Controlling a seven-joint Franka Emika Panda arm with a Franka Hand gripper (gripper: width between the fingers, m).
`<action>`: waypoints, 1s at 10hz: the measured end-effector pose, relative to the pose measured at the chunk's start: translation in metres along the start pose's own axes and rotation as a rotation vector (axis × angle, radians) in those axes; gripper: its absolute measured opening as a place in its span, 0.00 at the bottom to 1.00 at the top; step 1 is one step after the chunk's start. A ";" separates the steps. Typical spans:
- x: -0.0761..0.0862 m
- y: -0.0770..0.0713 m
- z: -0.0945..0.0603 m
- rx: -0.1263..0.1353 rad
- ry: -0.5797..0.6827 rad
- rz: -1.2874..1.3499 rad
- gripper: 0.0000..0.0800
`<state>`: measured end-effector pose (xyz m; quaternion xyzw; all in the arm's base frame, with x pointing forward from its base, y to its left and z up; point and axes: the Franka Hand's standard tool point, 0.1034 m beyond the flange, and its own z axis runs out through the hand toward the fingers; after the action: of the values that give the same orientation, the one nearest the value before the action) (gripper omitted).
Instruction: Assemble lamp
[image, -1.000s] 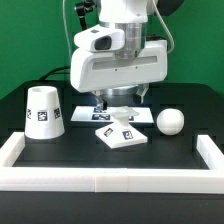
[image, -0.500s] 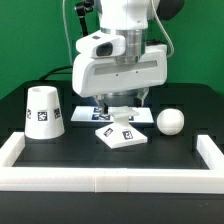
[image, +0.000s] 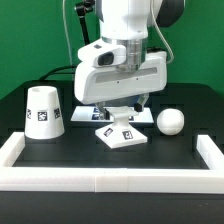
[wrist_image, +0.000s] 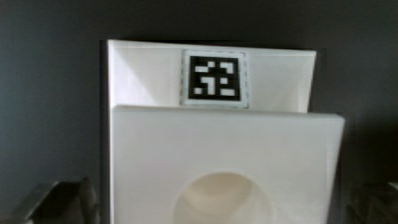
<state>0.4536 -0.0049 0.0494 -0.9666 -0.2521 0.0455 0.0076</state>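
Observation:
My gripper should close on the lamp base now. Its fingers are on either side of the lamp base, so they would hold the lamp base.
The flat square lamp base (image: 122, 135) lies on the black table, turned at an angle. My gripper (image: 120, 112) hangs just above its far edge, jaws open. In the wrist view the base (wrist_image: 214, 140) fills the picture, showing a tag and its round socket (wrist_image: 222, 197). The dark fingertips (wrist_image: 61, 200) stand on either side of it, apart from its sides. The cone shade (image: 43, 110) stands at the exterior view's left. The ball-topped bulb (image: 170, 121) lies at the exterior view's right.
The marker board (image: 86, 113) lies flat behind the base, partly under my gripper. A white raised border (image: 110, 178) runs along the table's front and both sides.
My gripper has come down a little toward the base. The base, shade and bulb have not moved.

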 end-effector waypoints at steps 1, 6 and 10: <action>0.000 0.000 0.000 0.000 0.000 0.000 0.88; 0.000 0.000 0.000 0.000 0.000 -0.001 0.67; 0.000 0.000 0.000 0.000 0.000 -0.001 0.67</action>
<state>0.4540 -0.0048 0.0495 -0.9664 -0.2527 0.0453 0.0076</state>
